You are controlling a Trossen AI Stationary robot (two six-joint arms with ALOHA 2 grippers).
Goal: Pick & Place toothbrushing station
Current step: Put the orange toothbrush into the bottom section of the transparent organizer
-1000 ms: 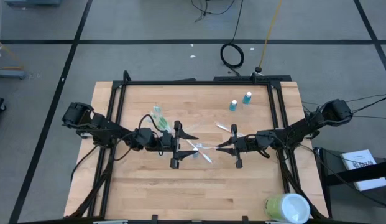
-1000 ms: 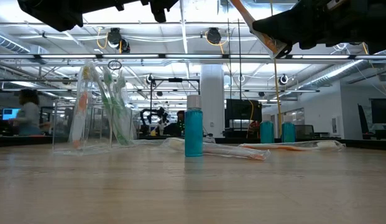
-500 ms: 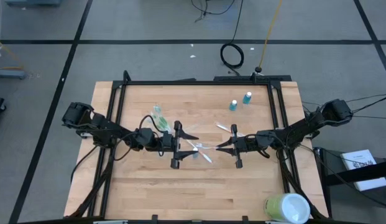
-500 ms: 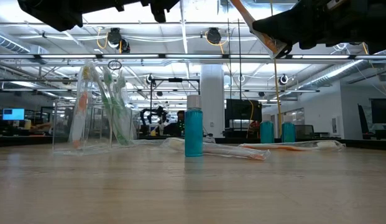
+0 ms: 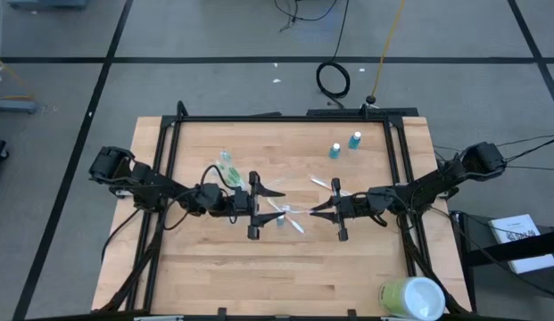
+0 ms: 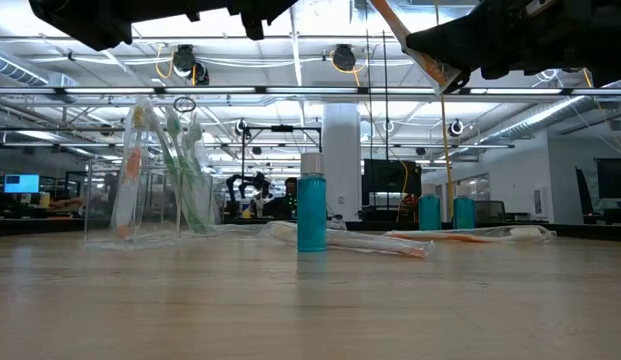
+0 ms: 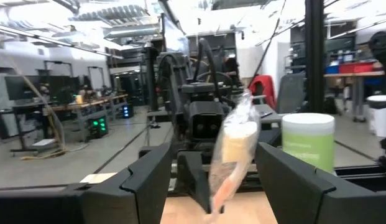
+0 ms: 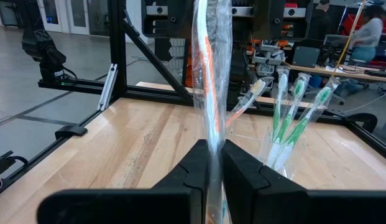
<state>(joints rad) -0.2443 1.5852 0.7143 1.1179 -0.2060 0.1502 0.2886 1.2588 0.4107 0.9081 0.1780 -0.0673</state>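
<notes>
I will next take hold of the toothbrush with my left gripper by its wrapped white end (image 5: 288,211), so that I can put it in the clear cup (image 5: 227,168).
My right gripper (image 5: 318,210) is shut on a wrapped orange-and-white toothbrush (image 8: 208,74) above the table's middle. My left gripper (image 5: 261,208) is open and faces it; the toothbrush's free end (image 7: 233,146) shows ahead between its fingers, touching neither. The clear cup (image 5: 227,168) stands at the far left with green toothbrushes (image 8: 292,121) leaning in it. One blue tube (image 6: 311,213) stands upright below the grippers, and two more (image 5: 334,151) (image 5: 354,140) stand at the far right. Wrapped toothbrushes (image 5: 326,185) (image 6: 370,241) lie flat on the table. My right gripper pinches the wrapped toothbrush between its two fingers, on the wrapper near one end (image 8: 209,134). The fingers are level and point toward the table's left, and the toothbrush runs on ahead of them. It is lifted clear of the table.
A large pale green-and-white cup (image 5: 410,297) stands at the near right corner and shows in the left wrist view (image 7: 307,140). A black frame (image 5: 285,117) runs along the table's far and side edges. Bare wood lies along the near edge (image 5: 259,276).
</notes>
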